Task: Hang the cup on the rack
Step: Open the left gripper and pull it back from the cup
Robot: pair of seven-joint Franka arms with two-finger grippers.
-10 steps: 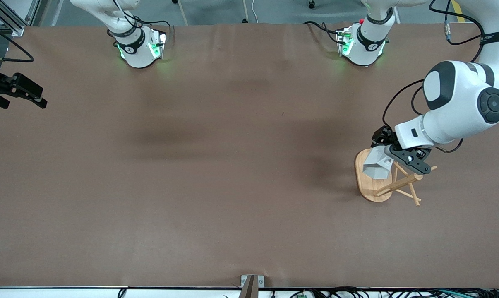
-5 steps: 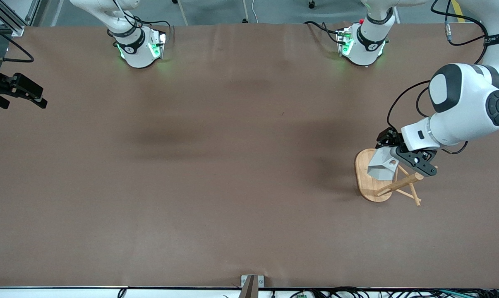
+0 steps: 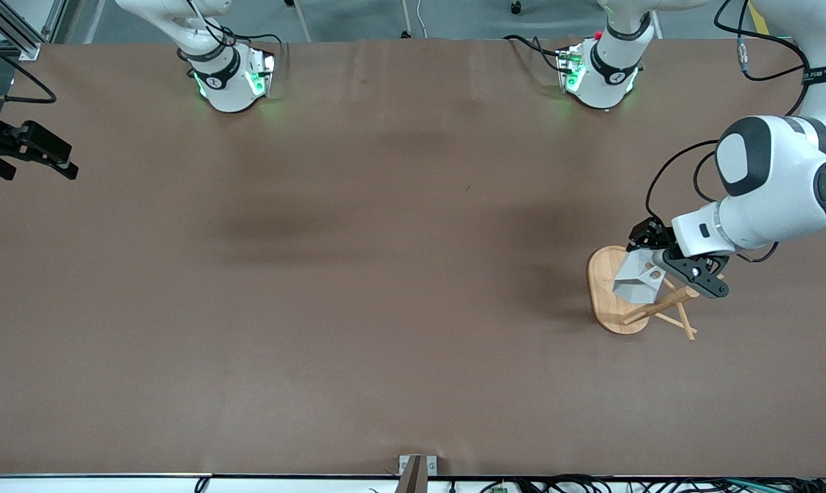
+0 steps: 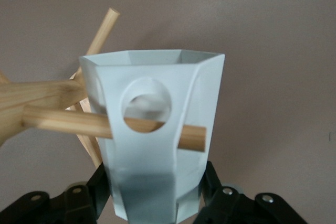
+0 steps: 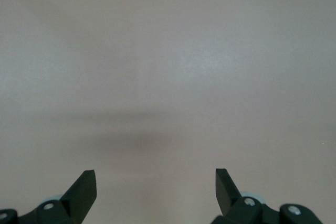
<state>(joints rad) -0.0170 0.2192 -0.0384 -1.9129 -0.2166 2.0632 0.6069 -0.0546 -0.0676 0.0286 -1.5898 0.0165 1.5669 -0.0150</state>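
Note:
The left gripper needs to open now: the thin peg (image 4: pixel 65 121) goes through the cup's handle (image 4: pixel 147 90) in the left wrist view, so the cup would hang there.
The white faceted cup (image 3: pixel 633 283) is held over the bamboo rack (image 3: pixel 606 305), near the left arm's end of the table. My left gripper (image 3: pixel 661 263) is shut on the cup's base end, one finger on either side. In the left wrist view a thin peg (image 4: pixel 65 121) runs behind the round hole in the handle of the cup (image 4: pixel 157 150), and its tip pokes out past the handle. The rack's post (image 4: pixel 29 100) lies beside the cup there. My right gripper (image 3: pixel 35 148) waits open at the right arm's end of the table, nothing between its fingertips (image 5: pixel 84 184).
The brown table (image 3: pixel 385 274) carries only the rack. Both arm bases (image 3: pixel 231 79) stand along the edge farthest from the front camera. A small metal bracket (image 3: pixel 417 465) sits at the table's near edge.
My left gripper has carried the cup a short way across the rack's base toward the post and pegs. The right arm has not moved.

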